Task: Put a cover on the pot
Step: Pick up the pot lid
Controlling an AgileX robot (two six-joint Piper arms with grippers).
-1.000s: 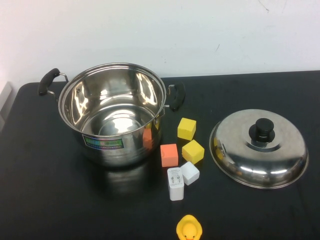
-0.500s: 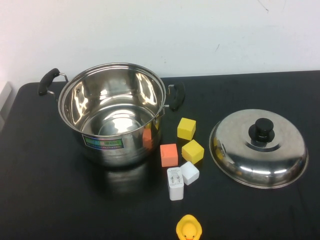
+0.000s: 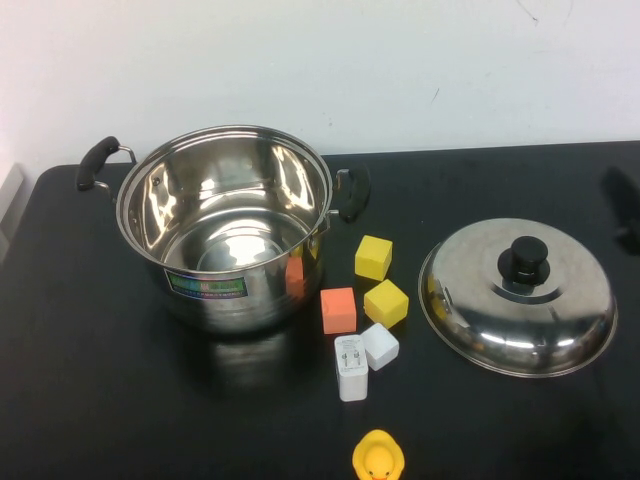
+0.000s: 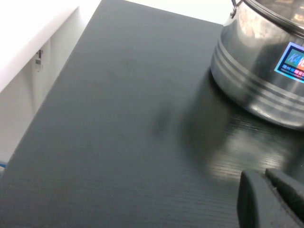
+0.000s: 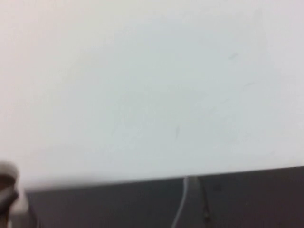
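Note:
The lid's steel dome is wide and sloping, so my right gripper should grab the lid by its narrow black knob next.
The pot, a large shiny steel stockpot with two black side handles and a green-blue label, stands open and empty at the table's left. It also shows in the left wrist view. The domed steel lid with a black knob lies on the table at the right, apart from the pot. My left gripper hovers low over the black table a short way from the pot's wall, its fingers together and empty. My right gripper shows at the far right edge of the high view; its wrist camera faces the white wall.
Between pot and lid lie two yellow blocks, an orange block, a white cube and a white charger. A yellow duck sits at the front edge. The black table ends at a white wall.
My right gripper has appeared at the table's far right edge in the high view. The pot, lid and blocks have not moved.

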